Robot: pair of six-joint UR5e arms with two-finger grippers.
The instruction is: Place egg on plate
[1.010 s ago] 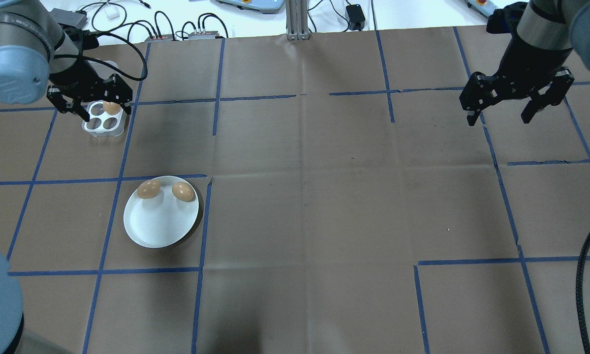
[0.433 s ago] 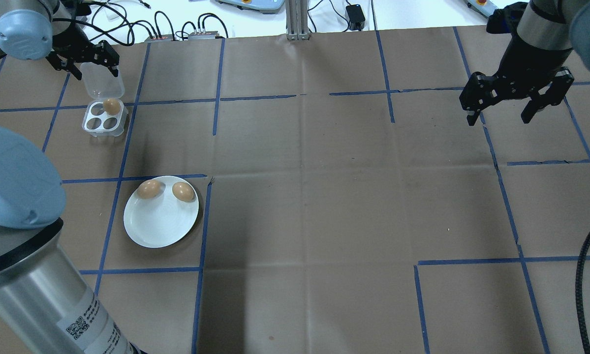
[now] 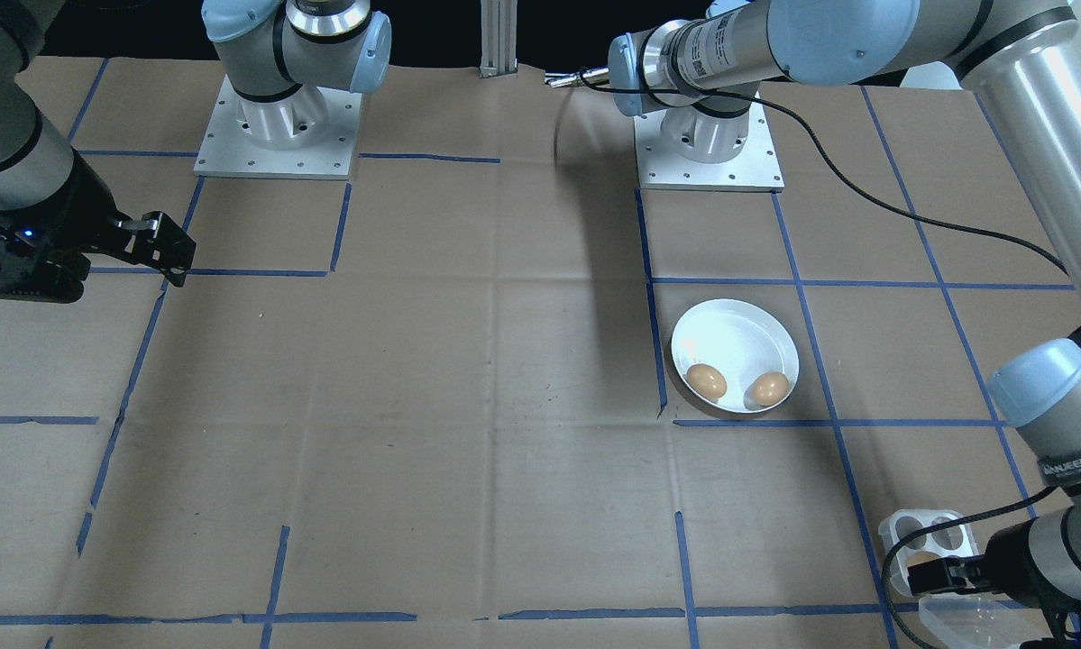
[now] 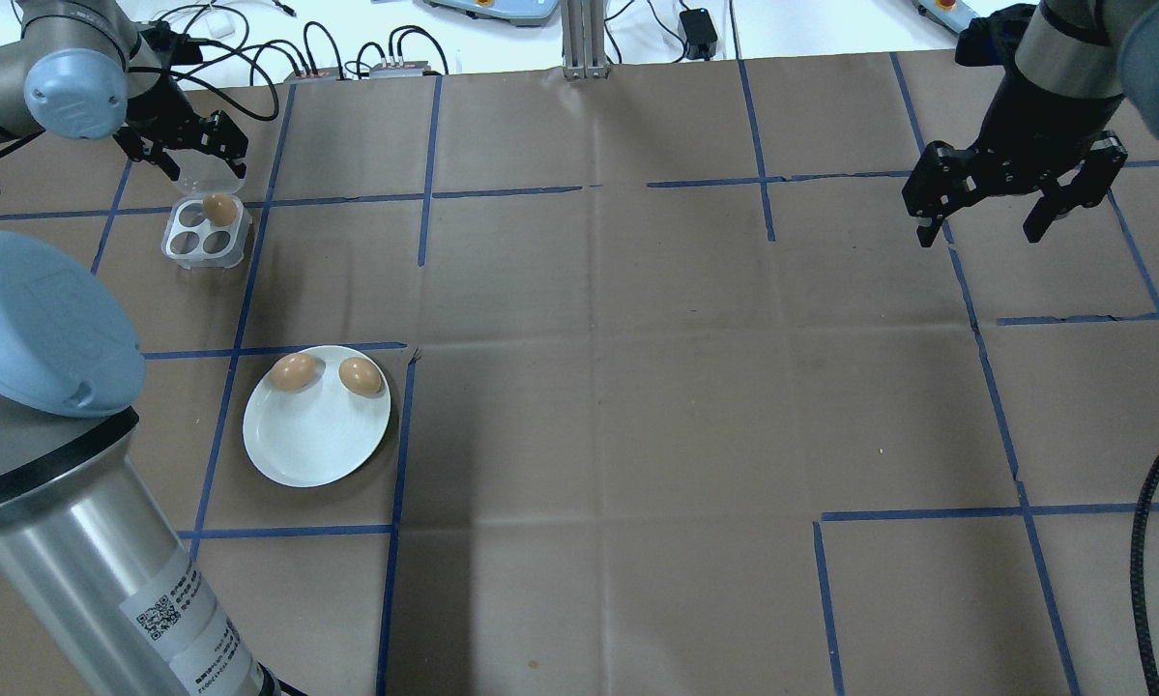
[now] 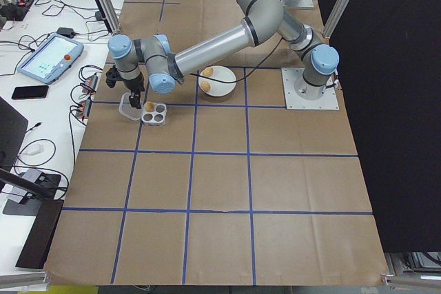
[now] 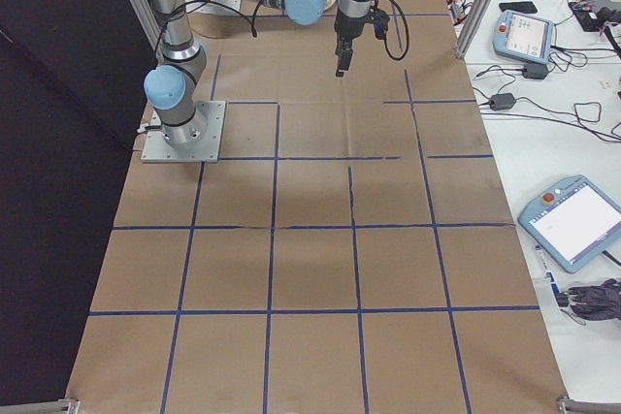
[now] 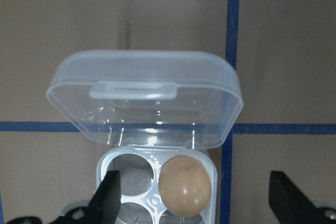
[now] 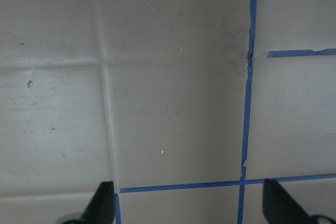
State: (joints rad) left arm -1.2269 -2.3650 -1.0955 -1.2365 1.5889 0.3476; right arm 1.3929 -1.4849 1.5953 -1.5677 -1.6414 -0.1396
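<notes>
The left gripper grabs the egg by the sides of its exposed top next, since the tray's cup wraps the lower half of the egg.
The white plate lies at the near left with two brown eggs on its far rim. A third egg sits in the far right cup of the clear tray, whose lid hangs open behind it. My left gripper hovers open over that lid, holding nothing. In the left wrist view the egg shows between the spread fingers. My right gripper hangs open and empty over bare paper at the far right.
Brown paper with blue tape lines covers the table. Cables and small boxes lie beyond the far edge. My left arm's upper link stands large at the near left, beside the plate.
My left gripper came down and moved toward the far edge, to over the open lid. The eggs, plate and right arm have not moved.
</notes>
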